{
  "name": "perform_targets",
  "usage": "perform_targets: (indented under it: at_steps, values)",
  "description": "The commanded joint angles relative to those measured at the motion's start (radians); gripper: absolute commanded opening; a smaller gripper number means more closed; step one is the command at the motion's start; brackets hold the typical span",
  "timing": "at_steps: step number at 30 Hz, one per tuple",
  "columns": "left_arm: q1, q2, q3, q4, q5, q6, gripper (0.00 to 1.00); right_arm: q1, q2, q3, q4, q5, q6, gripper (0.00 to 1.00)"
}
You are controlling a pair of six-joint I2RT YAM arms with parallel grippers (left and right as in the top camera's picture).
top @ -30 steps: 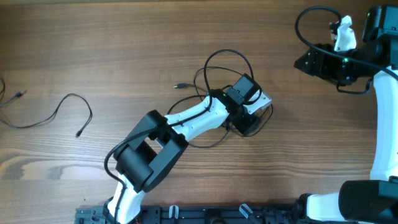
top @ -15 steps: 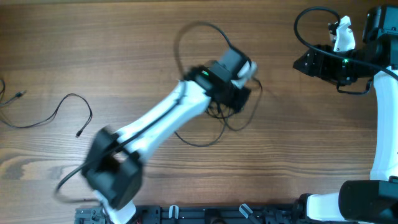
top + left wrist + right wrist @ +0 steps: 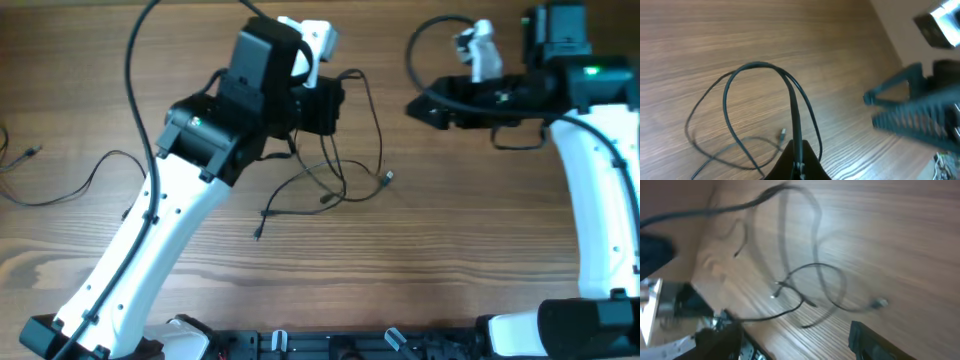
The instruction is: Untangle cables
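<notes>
The cables are tangled. My right gripper will next grab the other cable's loop by its middle, away from its plug end, to pull the cables apart.
A tangle of thin black cables [image 3: 335, 170] hangs from my left gripper [image 3: 322, 104] and trails onto the wooden table, with a small plug end [image 3: 387, 178] at its right. In the left wrist view my left gripper [image 3: 799, 162] is shut on one cable, whose loop [image 3: 760, 65] curves out ahead of the fingers. My right gripper [image 3: 420, 108] is open and empty, to the right of the tangle. In the right wrist view its fingers [image 3: 795, 337] are wide apart above the cable loops [image 3: 815, 287].
A separate thin black cable [image 3: 100, 172] lies on the table at the left, and another cable end [image 3: 22, 155] is at the far left edge. The robot bases and a black rail [image 3: 330, 345] line the front edge.
My left arm has risen and swung up and left, lifting the cable tangle so it now hangs and spreads out. My right arm has moved left toward the tangle.
</notes>
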Motion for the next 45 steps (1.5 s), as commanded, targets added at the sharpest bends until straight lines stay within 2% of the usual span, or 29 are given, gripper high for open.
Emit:
perform_targets:
  at_steps: [1,3,5,13,14,15,18,19,20,25,31,36,41,45]
  values:
    - [0.045,-0.004,-0.002,-0.006,0.019,-0.034,0.04,0.084,0.003,-0.005,0.04,-0.045,-0.037,0.71]
    - [0.065,-0.004,-0.002,-0.01,0.045,-0.034,0.04,0.121,0.01,-0.013,0.079,-0.024,-0.01,0.71]
    - [0.084,-0.004,-0.002,-0.02,0.087,-0.034,0.04,0.166,0.035,-0.014,0.13,0.083,0.068,0.7]
    - [0.108,-0.017,-0.002,-0.048,0.13,-0.034,0.04,0.28,0.175,-0.014,0.316,0.224,0.116,0.64]
    - [0.108,-0.021,-0.002,-0.051,0.129,-0.034,0.04,0.285,0.193,-0.014,0.323,0.243,0.137,0.6]
    - [0.11,-0.028,-0.002,-0.057,0.129,-0.034,0.04,0.286,0.212,-0.014,0.328,0.248,0.149,0.48]
    - [0.132,-0.047,-0.002,-0.074,0.129,-0.034,0.04,0.286,0.235,-0.014,0.328,0.248,0.149,0.22]
    - [0.147,-0.057,-0.002,-0.081,0.129,-0.034,0.04,0.286,0.24,-0.014,0.328,0.248,0.15,0.06]
    - [0.164,-0.065,-0.002,-0.086,0.129,-0.034,0.04,0.286,0.24,-0.014,0.328,0.248,0.157,0.04]
    - [0.258,-0.111,-0.002,-0.103,0.129,-0.034,0.04,0.275,0.233,-0.014,0.322,0.257,0.193,0.04]
    - [0.436,-0.187,-0.002,-0.125,0.127,-0.026,0.04,0.19,0.232,-0.014,0.192,0.573,0.506,0.04]
    - [0.685,-0.284,-0.002,-0.125,0.129,-0.053,0.04,0.051,0.245,-0.014,0.1,0.695,0.502,0.05]
    - [0.948,-0.372,-0.002,-0.129,0.13,-0.053,0.04,-0.116,0.265,-0.014,0.064,0.688,0.467,0.04]
    - [1.077,-0.391,-0.002,-0.137,0.13,-0.053,0.04,-0.224,0.266,-0.014,0.057,0.679,0.451,0.04]
